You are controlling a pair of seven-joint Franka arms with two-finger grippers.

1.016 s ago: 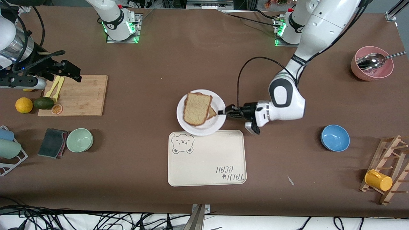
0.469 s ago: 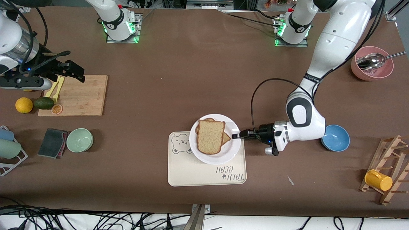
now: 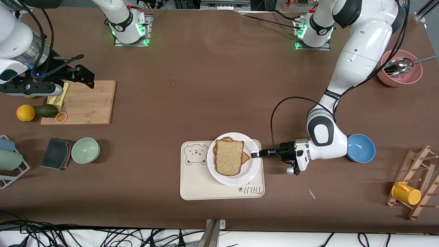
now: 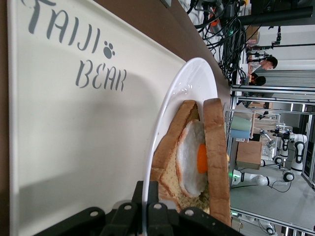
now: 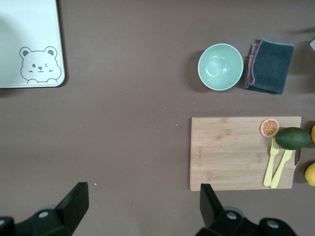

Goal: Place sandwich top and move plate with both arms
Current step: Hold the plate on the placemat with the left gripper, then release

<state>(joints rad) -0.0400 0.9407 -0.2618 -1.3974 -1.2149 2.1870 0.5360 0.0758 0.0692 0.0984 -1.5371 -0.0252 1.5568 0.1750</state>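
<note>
The white plate's rim (image 3: 210,164) (image 4: 164,118) is tilted up above the cream tray's surface, so the robot's left gripper needs to lower the plate flat before letting go of it.
The white plate (image 3: 253,167) is over the cream bear-printed tray (image 3: 199,187), toward the left arm's end of it. I cannot tell if it rests on the tray. On the plate lies the sandwich top (image 3: 229,157), covering a lower slice and a fried egg (image 4: 191,157). My left gripper (image 3: 255,154) is shut on the plate's rim (image 4: 170,110), which runs between its jaws. In the left wrist view the sandwich top (image 4: 216,162) shows edge-on. My right gripper (image 3: 86,77) waits open over the wooden cutting board's corner, with nothing between its fingers (image 5: 76,201).
A blue bowl (image 3: 360,148) sits right by the left arm's wrist. A pink bowl with a spoon (image 3: 399,68) and a rack with a yellow mug (image 3: 406,193) stand at the left arm's end. Cutting board (image 3: 85,103), green bowl (image 3: 85,150), cloth (image 3: 56,153), orange (image 3: 25,113) and avocado (image 3: 47,110) lie at the right arm's end.
My left gripper has carried the plate and sandwich toward the front camera, from the bare table to over the tray. The right arm has barely shifted.
</note>
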